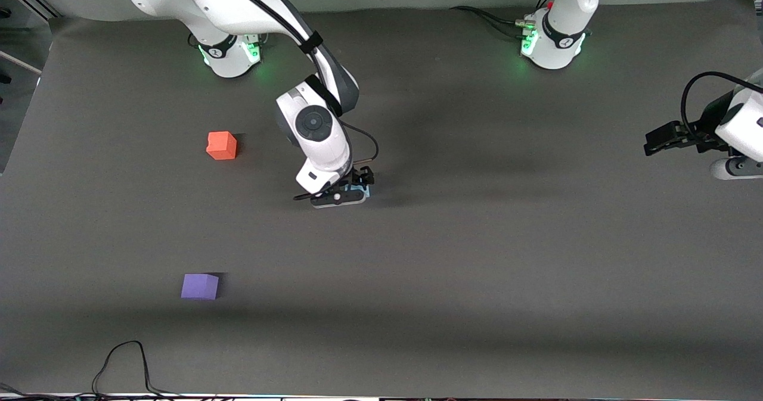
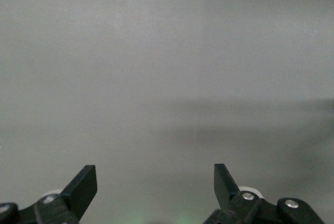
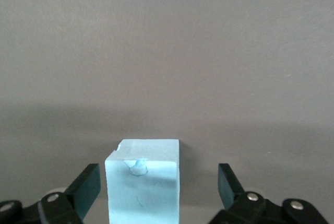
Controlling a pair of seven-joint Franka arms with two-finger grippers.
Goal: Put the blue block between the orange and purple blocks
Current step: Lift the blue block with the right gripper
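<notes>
The blue block needs to go between the orange and purple blocks, so the robot's right gripper should next grab the blue block by its cube body (image 3: 142, 187).
The blue block (image 3: 142, 187) is a light sky-blue cube with a chipped top edge. It stands on the grey mat near the middle of the table, mostly hidden under the right hand in the front view (image 1: 365, 191). My right gripper (image 1: 351, 190) is down around it and open (image 3: 157, 177), one finger close to the block and the other apart from it. The orange block (image 1: 222, 145) sits toward the right arm's end. The purple block (image 1: 199, 286) sits nearer the front camera than the orange one. My left gripper (image 1: 653, 143) waits open and empty (image 2: 155, 174) at the left arm's end.
The grey mat (image 1: 477, 258) covers the table. The two arm bases (image 1: 229, 55) (image 1: 551, 46) stand along the edge farthest from the front camera. A black cable (image 1: 128, 359) loops on the mat at the edge nearest the camera.
</notes>
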